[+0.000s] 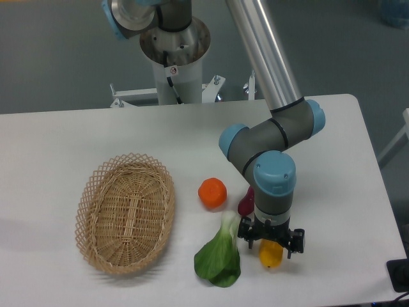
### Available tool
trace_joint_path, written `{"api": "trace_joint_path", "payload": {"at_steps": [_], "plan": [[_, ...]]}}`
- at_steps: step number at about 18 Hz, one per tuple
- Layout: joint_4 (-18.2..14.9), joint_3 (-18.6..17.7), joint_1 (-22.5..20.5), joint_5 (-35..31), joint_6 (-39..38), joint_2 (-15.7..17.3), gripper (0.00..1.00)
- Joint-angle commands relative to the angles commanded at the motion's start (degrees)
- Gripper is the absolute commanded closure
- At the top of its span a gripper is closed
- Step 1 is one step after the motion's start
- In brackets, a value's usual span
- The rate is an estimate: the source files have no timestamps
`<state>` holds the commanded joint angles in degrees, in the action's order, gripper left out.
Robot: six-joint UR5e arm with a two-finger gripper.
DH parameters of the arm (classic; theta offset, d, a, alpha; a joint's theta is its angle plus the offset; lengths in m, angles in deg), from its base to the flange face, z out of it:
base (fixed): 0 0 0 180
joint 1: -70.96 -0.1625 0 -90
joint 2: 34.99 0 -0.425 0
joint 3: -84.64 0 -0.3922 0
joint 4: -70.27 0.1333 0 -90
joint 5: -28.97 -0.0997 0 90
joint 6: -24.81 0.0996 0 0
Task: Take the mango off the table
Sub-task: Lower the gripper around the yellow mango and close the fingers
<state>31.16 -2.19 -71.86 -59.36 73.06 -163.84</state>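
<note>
I should grab the mango by its upper part (271,246) with my gripper. Then I can pick it up from the white table.
The yellow-orange mango (271,256) lies on the white table (77,137) near the front edge, right of centre. My gripper (271,242) hangs straight down over its far end and covers the upper part of the fruit. The black jaws stand spread to the left and right of the mango, open, and I see no grip on it. The fingertips themselves can be seen on either side of the mango.
A dark purple vegetable (245,203) lies just behind the gripper, partly hidden by the arm. A round orange fruit (212,192) sits to the left of it. A leafy green (220,257) lies close beside the mango on the left. A wicker basket (126,212) stands further left.
</note>
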Motion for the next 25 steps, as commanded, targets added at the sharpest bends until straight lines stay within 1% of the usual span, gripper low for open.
{"api": "trace_joint_path", "payload": {"at_steps": [4, 6, 9, 10, 11, 14, 18, 20, 23, 25], "plan": [[0.2, -0.2, 0.1, -1.8, 0.0, -0.1, 0.00], [0.4, -0.3, 0.1, -2.0, 0.0, -0.1, 0.03], [0.4, -0.3, 0.1, -2.1, 0.1, -0.1, 0.04], [0.4, -0.3, 0.1, -2.1, 0.0, -0.1, 0.06], [0.4, -0.3, 0.1, -2.2, 0.0, -0.1, 0.08], [0.4, -0.5, 0.1, -2.2, -0.1, 0.1, 0.23], [0.4, -0.4, 0.1, -2.2, -0.1, 0.2, 0.37], [0.4, -0.4, 0.1, -2.2, -0.3, 0.3, 0.39], [0.3, -0.3, 0.1, -2.1, -0.4, 0.4, 0.45], [0.3, -0.3, 0.1, -2.1, -0.3, 0.5, 0.45]]}}
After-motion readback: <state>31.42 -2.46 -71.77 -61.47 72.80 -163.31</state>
